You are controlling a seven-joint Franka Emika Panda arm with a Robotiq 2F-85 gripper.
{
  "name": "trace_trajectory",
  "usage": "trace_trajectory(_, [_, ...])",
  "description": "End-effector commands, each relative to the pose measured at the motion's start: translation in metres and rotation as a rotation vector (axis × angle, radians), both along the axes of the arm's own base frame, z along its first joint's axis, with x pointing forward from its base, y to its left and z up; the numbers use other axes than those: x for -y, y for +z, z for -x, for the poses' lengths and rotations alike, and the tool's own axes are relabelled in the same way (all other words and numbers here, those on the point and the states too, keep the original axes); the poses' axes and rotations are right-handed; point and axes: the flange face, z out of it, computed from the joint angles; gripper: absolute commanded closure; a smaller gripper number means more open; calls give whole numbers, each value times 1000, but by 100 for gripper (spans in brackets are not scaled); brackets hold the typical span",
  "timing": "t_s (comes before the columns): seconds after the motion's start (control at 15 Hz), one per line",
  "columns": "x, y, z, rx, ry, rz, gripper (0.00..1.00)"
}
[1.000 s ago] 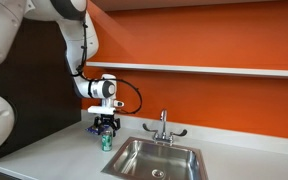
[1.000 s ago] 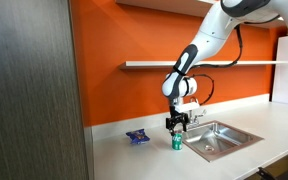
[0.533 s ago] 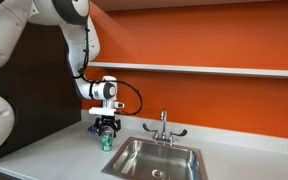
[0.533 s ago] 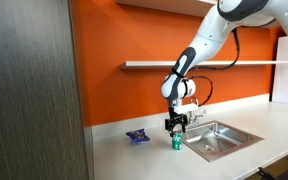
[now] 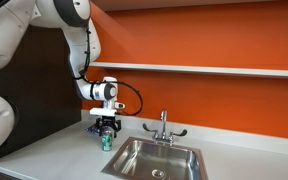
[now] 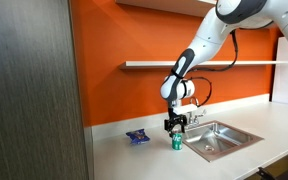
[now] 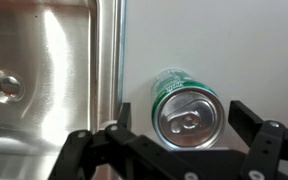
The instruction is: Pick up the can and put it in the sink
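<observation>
The green can near its silver top is between my fingers. My gripper should close on the can, as closing now would hold it.
The green can stands upright on the light grey counter just beside the sink; it also shows in the other exterior view. In the wrist view I look down on its silver top, with the steel basin to its left. My gripper hangs straight over the can, fingers open on either side of it and not touching it. In both exterior views the gripper sits just above the can's top.
A flat blue-purple packet lies on the counter away from the sink. The chrome faucet with two side handles stands behind the basin. An orange wall with a shelf runs behind. A grey cabinet panel stands nearby.
</observation>
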Motion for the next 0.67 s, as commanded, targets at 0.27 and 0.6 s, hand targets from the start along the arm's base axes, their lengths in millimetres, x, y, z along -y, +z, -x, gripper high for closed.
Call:
trace_trajectory(0.27, [2,-3,-10,5,3,-8,28])
trace_trajectory(0.6, [3,-4,-13,-1,-9,-6,62])
